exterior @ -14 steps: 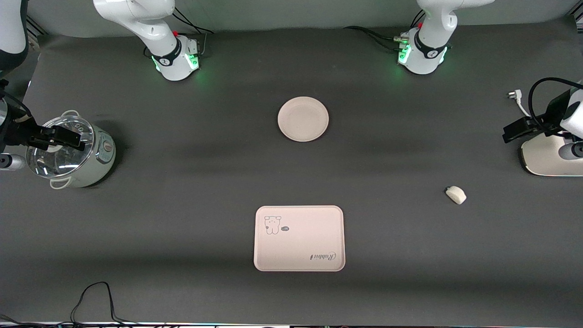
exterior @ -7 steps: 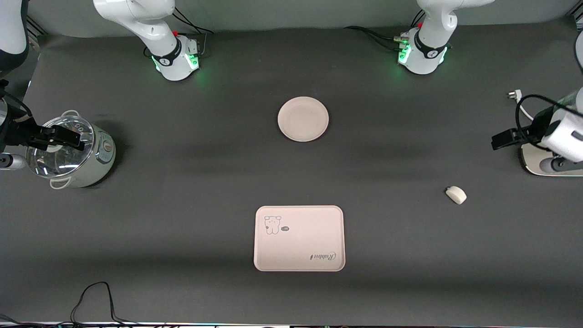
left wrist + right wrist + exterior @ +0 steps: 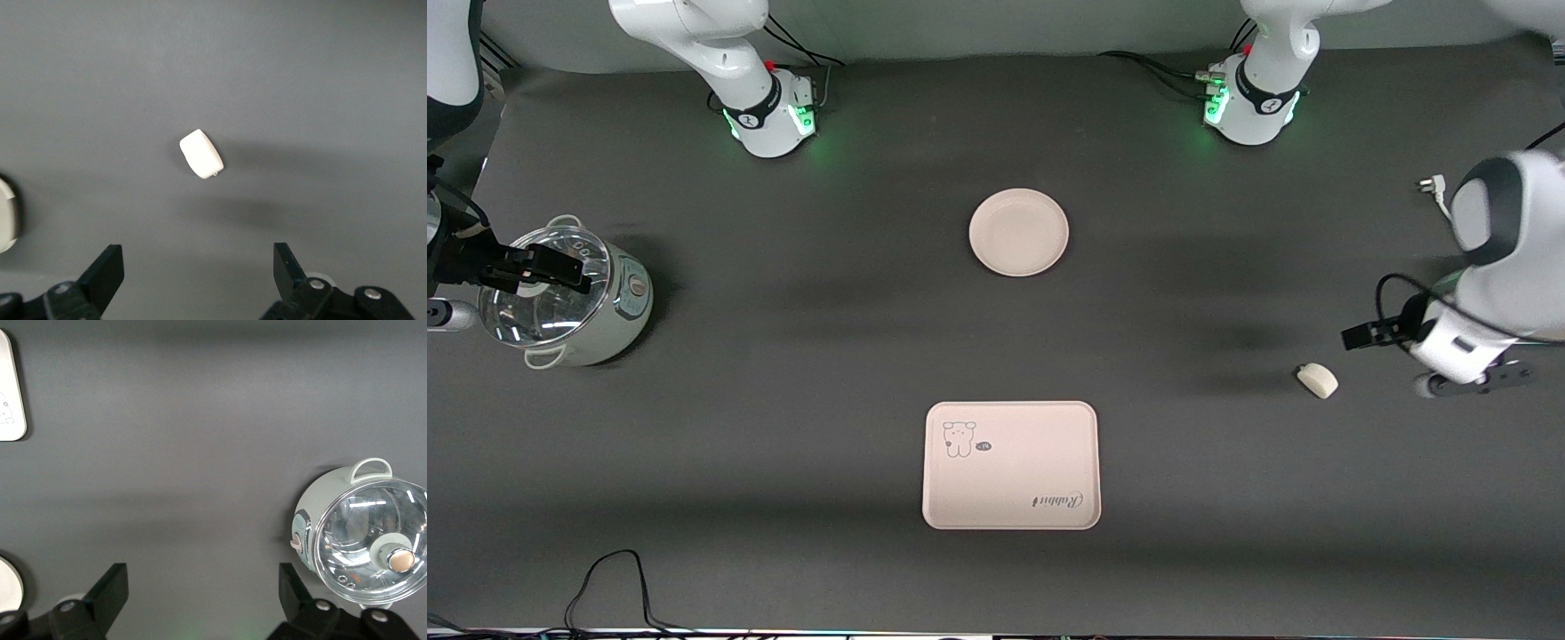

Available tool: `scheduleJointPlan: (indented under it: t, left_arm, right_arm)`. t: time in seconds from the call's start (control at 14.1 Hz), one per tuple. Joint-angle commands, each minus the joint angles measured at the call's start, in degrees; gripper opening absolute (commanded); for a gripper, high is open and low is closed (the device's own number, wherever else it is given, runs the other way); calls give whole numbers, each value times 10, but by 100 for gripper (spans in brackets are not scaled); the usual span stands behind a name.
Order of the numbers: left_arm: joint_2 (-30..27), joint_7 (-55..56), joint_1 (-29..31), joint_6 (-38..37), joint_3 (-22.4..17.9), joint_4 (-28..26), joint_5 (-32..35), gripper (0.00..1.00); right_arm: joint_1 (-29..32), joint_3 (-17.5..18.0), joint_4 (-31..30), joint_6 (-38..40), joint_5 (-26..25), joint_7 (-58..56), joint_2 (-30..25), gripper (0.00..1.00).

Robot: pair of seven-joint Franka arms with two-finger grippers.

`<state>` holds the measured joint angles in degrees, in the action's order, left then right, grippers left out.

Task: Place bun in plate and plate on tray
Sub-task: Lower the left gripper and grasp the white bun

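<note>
My left gripper is to grip the bun by its nubbed end [image 3: 1303, 372] next, so it can set the bun in the round cream plate [image 3: 1018, 231].
The small off-white bun [image 3: 1317, 380] lies on the dark table toward the left arm's end, apart from everything else. My left gripper [image 3: 197, 260] hangs open over the table just beside it; the bun [image 3: 201, 154] lies ahead of the fingertips, untouched. The round cream plate [image 3: 1018, 231] sits bare at mid-table, toward the robots' bases. Nearer the front camera lies the printed rectangular tray [image 3: 1011, 465], with nothing on it. My right gripper [image 3: 200, 593] is open and holds nothing, waiting high by the pot at the right arm's end.
A pale green pot with a glass lid [image 3: 569, 298] stands at the right arm's end. A white plug and cord [image 3: 1432, 188] lie at the left arm's end. A black cable [image 3: 605, 578] loops at the table's front edge.
The left arm has swung in from the table's end and come down beside the bun, still open. The right arm, bun, plate and tray have not moved.
</note>
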<state>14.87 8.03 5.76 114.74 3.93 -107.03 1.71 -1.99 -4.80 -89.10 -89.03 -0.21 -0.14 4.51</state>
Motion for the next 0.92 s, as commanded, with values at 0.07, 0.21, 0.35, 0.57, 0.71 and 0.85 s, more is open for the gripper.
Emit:
scheduleJointPlan:
  t: [0.07,0.21,0.35,0.57,0.71,0.85]
  left_arm:
    - [83,1,15,73,2,2,-1,100]
    - [117,21,15,106,3,2,-2,100]
    - [150,37,13,136,3,2,-2,100]
    - [163,33,14,149,3,2,-1,100]
    - [168,33,14,151,3,2,-2,99]
    - [172,30,15,159,3,2,-2,83]
  right_arm:
    - [-4,-2,-8,-4,-13,-10,-7,100]
    - [-4,-1,-7,-4,-13,-11,-6,100]
    - [-4,-1,-7,-4,-9,-10,-6,100]
    - [-4,-2,-7,-4,-8,-11,-6,100]
    - [-4,-2,-8,-4,-8,-11,-6,100]
    - [-4,-2,-7,-4,-7,-11,-6,100]
